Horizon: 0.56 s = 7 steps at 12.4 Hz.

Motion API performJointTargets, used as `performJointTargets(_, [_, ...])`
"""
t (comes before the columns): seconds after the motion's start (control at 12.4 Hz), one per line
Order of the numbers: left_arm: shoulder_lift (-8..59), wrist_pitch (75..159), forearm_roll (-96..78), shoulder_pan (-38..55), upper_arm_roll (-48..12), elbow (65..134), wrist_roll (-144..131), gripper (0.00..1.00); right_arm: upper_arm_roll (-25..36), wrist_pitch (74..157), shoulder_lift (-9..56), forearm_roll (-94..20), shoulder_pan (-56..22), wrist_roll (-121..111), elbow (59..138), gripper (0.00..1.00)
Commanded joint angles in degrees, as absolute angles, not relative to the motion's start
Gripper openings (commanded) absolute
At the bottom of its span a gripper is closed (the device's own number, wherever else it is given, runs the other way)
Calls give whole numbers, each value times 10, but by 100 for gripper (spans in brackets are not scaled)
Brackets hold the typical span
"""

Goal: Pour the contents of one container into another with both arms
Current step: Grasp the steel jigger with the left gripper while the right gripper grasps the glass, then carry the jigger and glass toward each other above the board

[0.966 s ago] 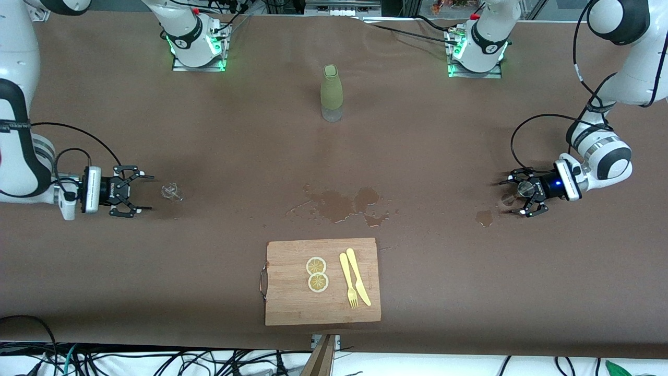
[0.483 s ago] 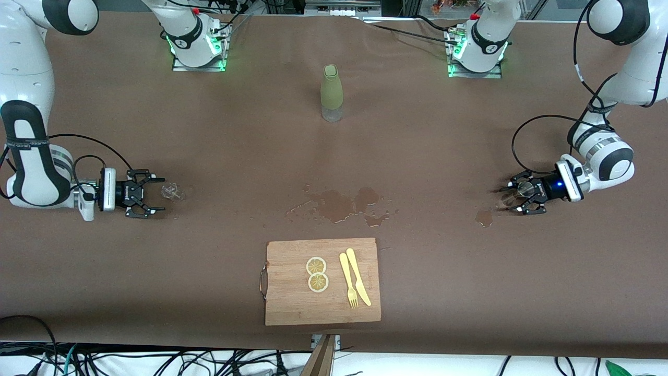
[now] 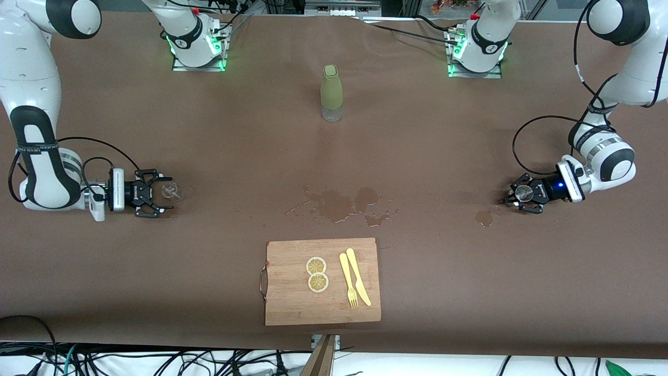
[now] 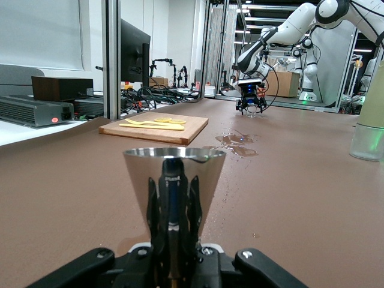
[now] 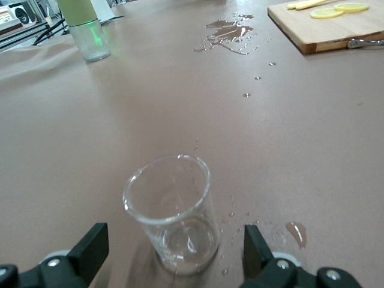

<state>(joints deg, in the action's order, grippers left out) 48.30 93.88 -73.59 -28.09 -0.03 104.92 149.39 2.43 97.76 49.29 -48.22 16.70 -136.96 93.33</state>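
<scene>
I need to grab the clear glass cup by its side with my right gripper next, so that the cup's rim stays free for the pour.
The tiny clear glass cup stands on the brown table at the right arm's end. My right gripper lies low at the table, open, with one finger on each side of the cup and a gap to both. At the left arm's end, my left gripper is shut on the narrow waist of the shiny silver metal cup. The cup's round mouth faces up.
A tall olive-green bottle stands mid-table toward the bases. Wet spills darken the middle, with a small puddle near the left gripper. A wooden cutting board with lemon slices, a yellow fork and a knife lies near the front edge.
My left gripper's fingers have shut on the silver cup. My right gripper has slid toward the glass cup until its open fingers flank it.
</scene>
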Motion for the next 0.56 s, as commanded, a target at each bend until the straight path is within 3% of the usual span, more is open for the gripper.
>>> performJointTargets(0.0, [494, 926, -764, -277, -13, 1039, 1516, 0, 22, 969, 502, -491, 165, -1375, 920, 99])
performJointTargets(0.08, [494, 926, -776, -277, -26, 1039, 1516, 0, 22, 970, 502, -492, 163, -1373, 920, 98])
performJointTargets(0.24, [493, 932, -793, -276, -63, 1039, 1514, 0, 22, 973, 502, -492, 156, -1371, 920, 88])
performJointTargets(0.48, [492, 971, -814, -255, -110, 1040, 1516, 0, 22, 973, 501, -492, 155, -1365, 920, 49])
